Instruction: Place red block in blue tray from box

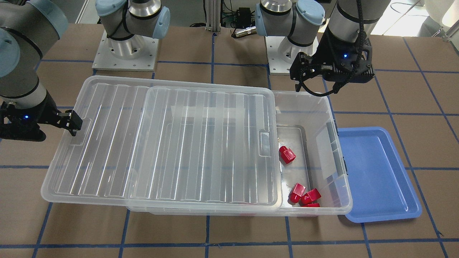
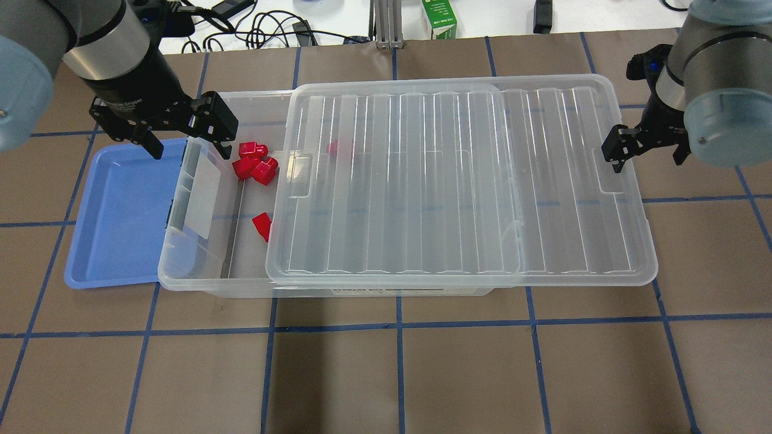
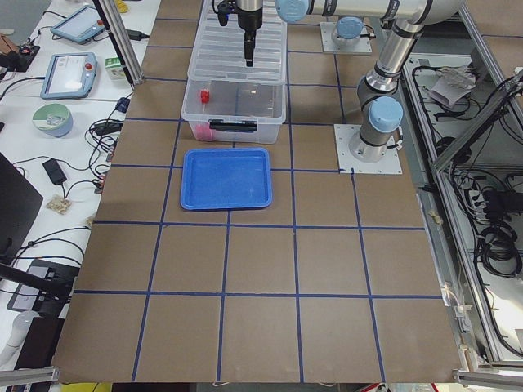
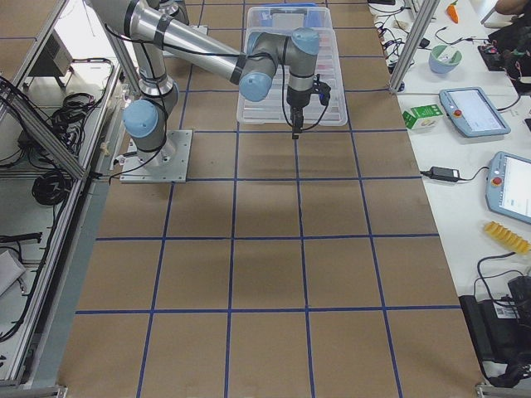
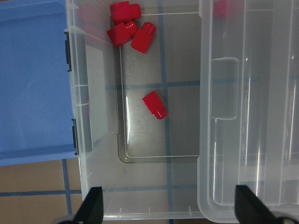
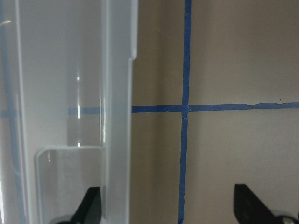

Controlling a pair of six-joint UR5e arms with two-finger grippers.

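The lone red block needs to go in the blue tray (image 1: 376,172), so my left gripper should grab it next by its square body (image 1: 289,156).
The box (image 2: 192,199) is a clear bin whose ribbed lid (image 2: 452,181) is slid toward my right, leaving its left end uncovered. Several red blocks lie there: one alone (image 2: 262,226) (image 1: 287,154) (image 5: 154,104), a cluster (image 2: 254,161) (image 1: 304,195) (image 5: 128,28), and one under the lid (image 2: 341,147). The blue tray (image 2: 120,211) (image 1: 376,172) (image 5: 32,84) lies empty against that end. My left gripper (image 2: 184,135) (image 1: 331,77) (image 5: 170,210) is open and empty, above the uncovered end. My right gripper (image 2: 645,154) (image 6: 168,210) is open, its fingers either side of the lid's right edge (image 6: 119,116).
A green carton (image 2: 439,18) and cables lie beyond the table's far edge. The brown table top (image 2: 398,374) carries a blue tape grid. Tablets (image 3: 73,73) and other gear sit on the side bench.
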